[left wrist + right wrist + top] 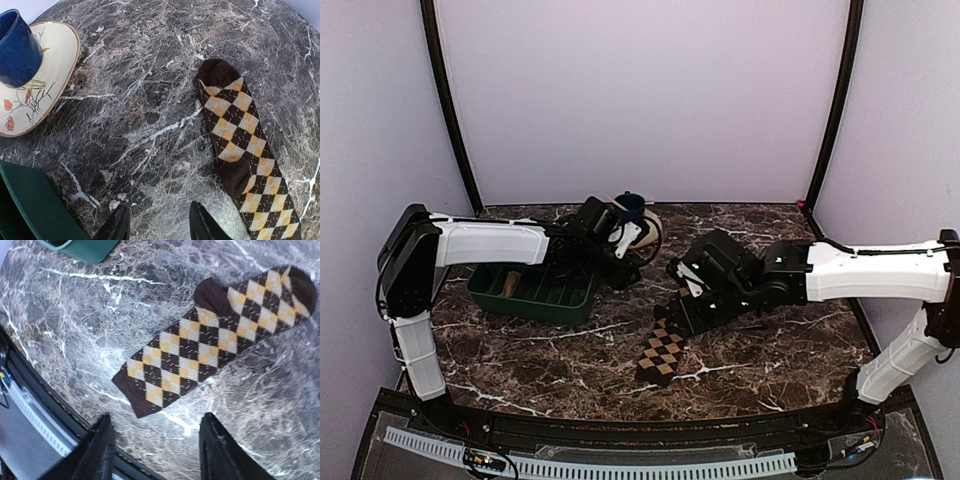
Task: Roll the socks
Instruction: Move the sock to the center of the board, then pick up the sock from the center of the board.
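Note:
I need to grab the checkered sock by the edge of its cuff (pixel 654 377) (pixel 132 395) with my right gripper next. Then the cuff can be folded toward the toe for rolling.
The brown-and-cream checkered sock (pixel 662 352) lies flat and unrolled on the marble table. It also shows in the left wrist view (pixel 240 145) and the right wrist view (pixel 210 340). A tan-brown bundle (pixel 508 283), apparently the plain sock, lies in the green tray (pixel 565 300). My left gripper (pixel 625 275) (pixel 159 227) is open and empty above bare table, left of the sock's toe. My right gripper (pixel 682 305) (pixel 157 450) is open and empty, hovering above the sock, with its fingertips just past the cuff end.
A patterned plate (pixel 650 228) (pixel 45 75) with a blue cup (pixel 631 205) (pixel 17 47) stands at the back centre. The tray's corner shows in both wrist views (pixel 30 210) (pixel 82 247). The table's front edge (pixel 30 385) is close to the sock's cuff.

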Controlling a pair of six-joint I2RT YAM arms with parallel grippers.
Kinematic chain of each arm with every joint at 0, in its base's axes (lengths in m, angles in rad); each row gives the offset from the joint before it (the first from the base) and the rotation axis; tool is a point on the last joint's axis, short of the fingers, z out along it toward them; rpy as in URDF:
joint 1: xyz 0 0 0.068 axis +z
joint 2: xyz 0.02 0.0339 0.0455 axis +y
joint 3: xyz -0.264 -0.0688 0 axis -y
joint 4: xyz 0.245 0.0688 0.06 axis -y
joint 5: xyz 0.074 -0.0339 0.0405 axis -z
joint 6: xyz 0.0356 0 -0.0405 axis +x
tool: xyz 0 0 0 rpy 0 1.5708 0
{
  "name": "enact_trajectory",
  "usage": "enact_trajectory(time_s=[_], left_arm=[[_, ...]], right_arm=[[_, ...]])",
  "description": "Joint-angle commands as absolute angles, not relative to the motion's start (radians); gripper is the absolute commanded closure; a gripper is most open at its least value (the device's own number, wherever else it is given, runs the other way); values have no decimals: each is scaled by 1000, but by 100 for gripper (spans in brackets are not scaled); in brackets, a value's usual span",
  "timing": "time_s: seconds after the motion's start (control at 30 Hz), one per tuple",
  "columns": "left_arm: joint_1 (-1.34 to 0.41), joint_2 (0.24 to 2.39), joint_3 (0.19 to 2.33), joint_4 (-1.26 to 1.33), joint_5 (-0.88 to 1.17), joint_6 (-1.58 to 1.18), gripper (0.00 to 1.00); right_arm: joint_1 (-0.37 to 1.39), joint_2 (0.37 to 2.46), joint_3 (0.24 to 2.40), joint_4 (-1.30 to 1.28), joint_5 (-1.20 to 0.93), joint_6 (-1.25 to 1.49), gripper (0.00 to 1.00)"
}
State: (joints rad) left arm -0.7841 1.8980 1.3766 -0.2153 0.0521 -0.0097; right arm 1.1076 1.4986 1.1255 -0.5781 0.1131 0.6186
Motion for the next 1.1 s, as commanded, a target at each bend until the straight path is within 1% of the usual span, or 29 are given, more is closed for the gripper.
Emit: enact_trajectory(time_s=[0.0,0.1,0.2,0.37,0.53,0.83,1.07], left_arm=[[-793,1813,1343,-194,21,-32,57],[-793,1796,1328,-201,-10,-52,57],[-793,1778,1306,-192,-17,-80,57],[-793,1763,1282,-190,-25,-147,57],[-792,1735,1241,-162,-26,-177,56],[-792,1708,1204,-146,-43,-190,56],[-792,1700,1185,-137,-49,-190,56]], right_arm=[[1122,1453,1048,-543,88,491,39],[1164,1449,1036,-527,79,432,31],[1214,1486,1049,-533,98,380,30],[1296,1607,1105,-559,146,301,30],[1336,1711,1138,-572,179,247,31],[1338,1774,1133,-542,219,173,38],[1338,1822,1144,-531,224,124,41]])
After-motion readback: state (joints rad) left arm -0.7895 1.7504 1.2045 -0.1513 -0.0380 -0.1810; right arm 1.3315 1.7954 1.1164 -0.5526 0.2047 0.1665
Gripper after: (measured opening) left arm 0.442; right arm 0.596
